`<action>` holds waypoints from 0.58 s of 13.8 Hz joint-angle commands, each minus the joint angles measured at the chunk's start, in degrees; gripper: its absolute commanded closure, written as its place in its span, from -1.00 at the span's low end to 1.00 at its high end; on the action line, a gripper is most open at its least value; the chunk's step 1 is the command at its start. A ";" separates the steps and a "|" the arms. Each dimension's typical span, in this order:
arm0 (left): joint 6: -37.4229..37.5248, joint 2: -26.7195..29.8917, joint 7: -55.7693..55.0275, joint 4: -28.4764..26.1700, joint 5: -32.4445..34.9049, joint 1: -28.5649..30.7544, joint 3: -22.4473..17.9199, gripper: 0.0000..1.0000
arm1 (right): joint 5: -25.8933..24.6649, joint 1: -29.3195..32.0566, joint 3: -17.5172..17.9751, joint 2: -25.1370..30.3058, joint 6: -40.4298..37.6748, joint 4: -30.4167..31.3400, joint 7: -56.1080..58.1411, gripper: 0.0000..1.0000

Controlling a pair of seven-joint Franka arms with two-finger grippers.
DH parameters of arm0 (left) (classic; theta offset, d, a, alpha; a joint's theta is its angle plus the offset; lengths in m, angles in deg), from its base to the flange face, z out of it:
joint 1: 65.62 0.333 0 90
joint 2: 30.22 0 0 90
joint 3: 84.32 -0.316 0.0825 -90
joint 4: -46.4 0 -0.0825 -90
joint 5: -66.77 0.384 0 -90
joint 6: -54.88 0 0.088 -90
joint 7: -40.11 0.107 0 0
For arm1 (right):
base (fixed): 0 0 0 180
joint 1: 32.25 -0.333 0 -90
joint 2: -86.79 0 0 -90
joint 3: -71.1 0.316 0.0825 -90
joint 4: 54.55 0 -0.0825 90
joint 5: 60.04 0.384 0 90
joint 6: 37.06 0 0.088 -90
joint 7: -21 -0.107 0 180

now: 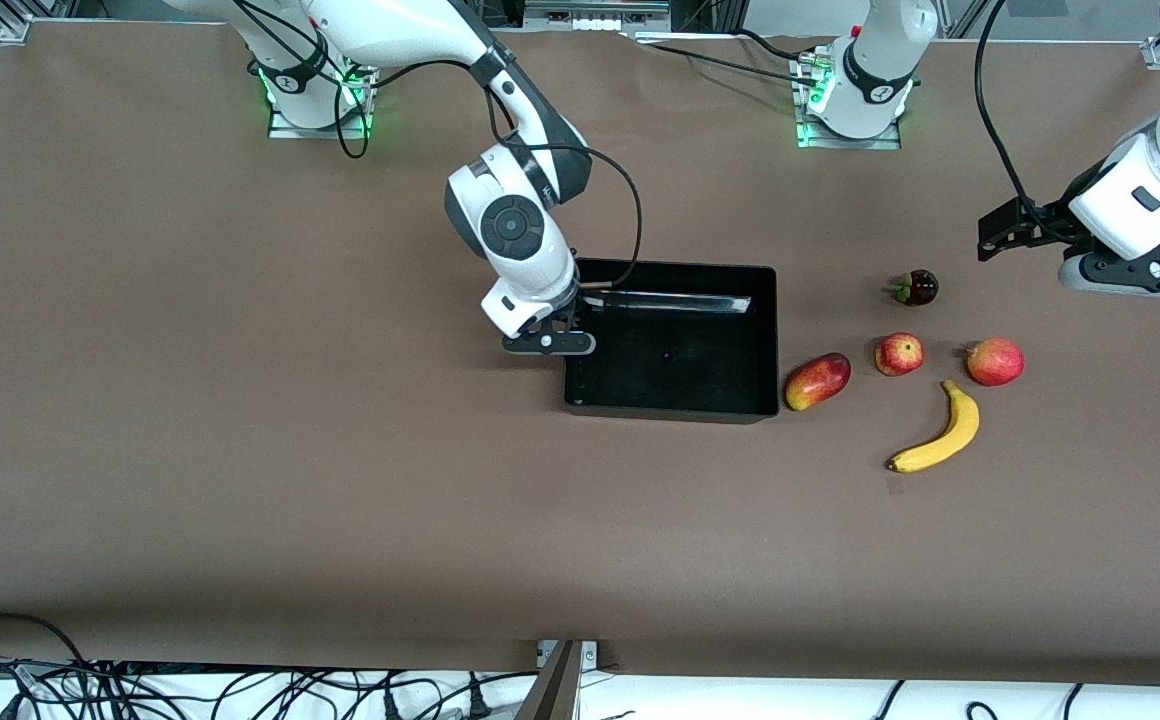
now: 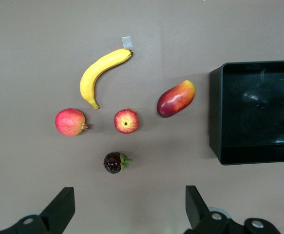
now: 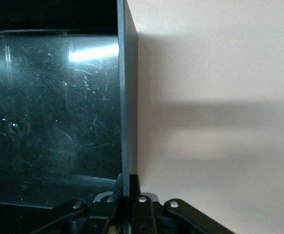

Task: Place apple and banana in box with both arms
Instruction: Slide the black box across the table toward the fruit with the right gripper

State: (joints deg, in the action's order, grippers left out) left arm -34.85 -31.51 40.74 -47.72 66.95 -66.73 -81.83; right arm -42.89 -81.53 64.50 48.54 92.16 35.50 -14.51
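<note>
My left gripper picks up the apple next, to place the apple in the black box.
The apple (image 1: 899, 354) lies on the table between the mango and a pinkish-red fruit; it also shows in the left wrist view (image 2: 126, 121). The banana (image 1: 940, 432) lies nearer to the front camera than the apple, and shows in the left wrist view (image 2: 100, 73). The black box (image 1: 776, 340) is empty; it shows in the left wrist view too (image 2: 215, 117). My right gripper (image 1: 562, 345) is shut on the box's wall (image 3: 127, 97) at the right arm's end, fingers pinching the rim (image 3: 128, 183). My left gripper (image 1: 995, 235) is open and empty, up over the table beside the dark fruit (image 2: 128, 204).
A red-yellow mango (image 1: 817, 381) lies beside the box. A pinkish-red round fruit (image 1: 995, 361) lies beside the apple toward the left arm's end. A small dark fruit with green leaves (image 1: 915, 288) lies farther from the front camera than the apple.
</note>
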 commanded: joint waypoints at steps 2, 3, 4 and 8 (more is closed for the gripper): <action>2.19 -0.99 0.43 2.01 0.00 -0.02 -0.11 -1.00 | 0.26 -1.34 -0.96 -0.77 0.42 -1.36 -0.70 -0.99; 2.36 -0.99 0.43 2.01 0.00 -0.02 -0.11 -1.00 | -0.36 -1.34 -1.04 -0.60 0.34 -1.45 -0.62 -1.00; 3.06 -1.60 0.51 2.01 0.00 -0.02 -0.11 -1.00 | -0.45 -1.17 -1.39 -0.16 0.07 -1.62 -0.27 -1.00; 11.66 -3.19 0.69 1.57 0.17 0.15 -0.20 -1.00 | -2.64 -0.90 -9.19 7.12 -5.71 -2.06 1.93 -1.00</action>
State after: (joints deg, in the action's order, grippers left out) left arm -27.57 -33.38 40.74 -47.71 66.95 -66.70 -81.92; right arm -44.05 -82.12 59.26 50.44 90.79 33.00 -13.88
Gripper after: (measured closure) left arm 0.000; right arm 0.256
